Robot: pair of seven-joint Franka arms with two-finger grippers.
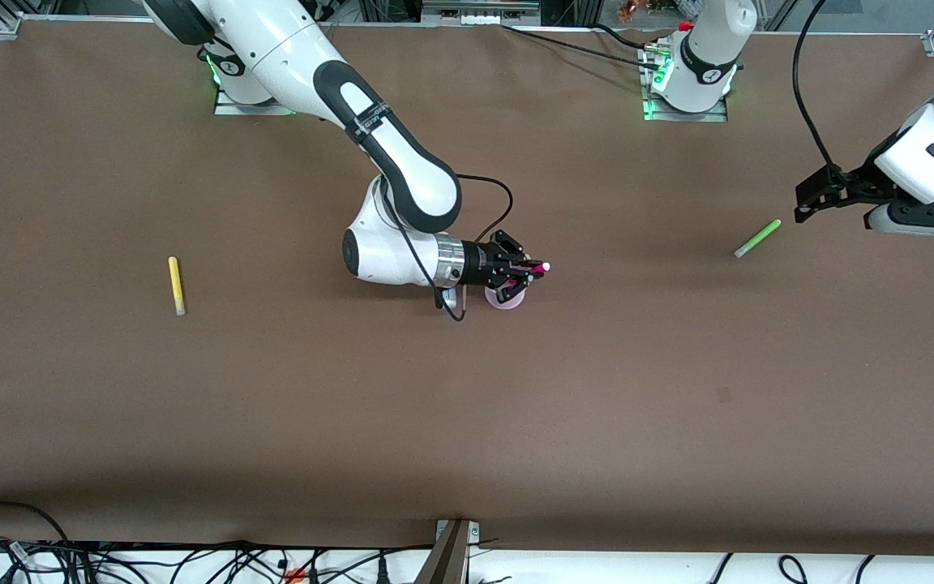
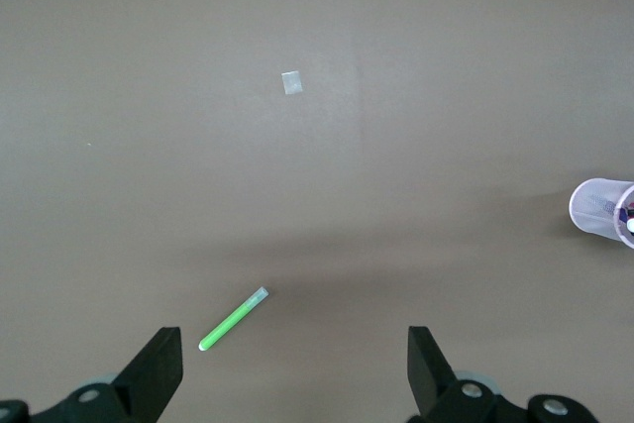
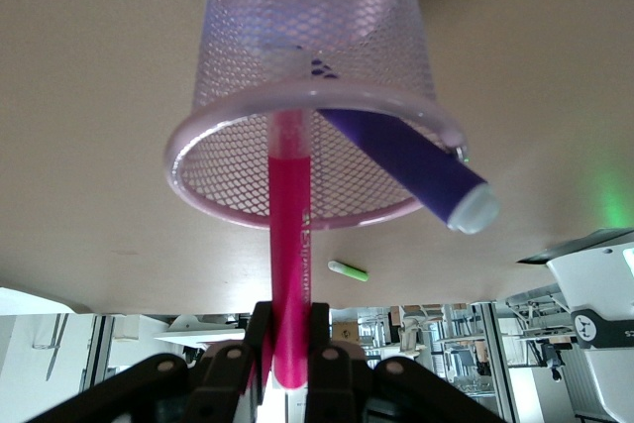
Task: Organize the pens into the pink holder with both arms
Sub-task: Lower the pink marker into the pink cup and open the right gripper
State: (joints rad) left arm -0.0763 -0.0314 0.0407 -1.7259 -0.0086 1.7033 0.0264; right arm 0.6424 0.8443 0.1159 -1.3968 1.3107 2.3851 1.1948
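The magenta pen's far end reaches inside the holder's mesh rim, so the pen would remain in the holder if my right gripper opened now.
My right gripper (image 1: pixel 529 272) is shut on the magenta-pink pen (image 1: pixel 538 268) and holds it over the pink holder (image 1: pixel 507 302). In the right wrist view the gripper (image 3: pixel 289 344) grips the pen (image 3: pixel 292 235), whose other end is inside the mesh holder (image 3: pixel 203 126). The dark purple pen (image 3: pixel 411 160) leans in the holder. The light green pen (image 1: pixel 757 238) lies toward the left arm's end of the table. My left gripper (image 1: pixel 801 203) hangs open over the table beside it, and the left wrist view shows the pen (image 2: pixel 234 319) between and ahead of its fingers (image 2: pixel 158 369). The yellow pen (image 1: pixel 177 285) lies toward the right arm's end.
A small pale square patch (image 2: pixel 291 82) sits on the brown table. The holder also shows at the edge of the left wrist view (image 2: pixel 601 207). Cables run along the table edge nearest the front camera (image 1: pixel 191 560).
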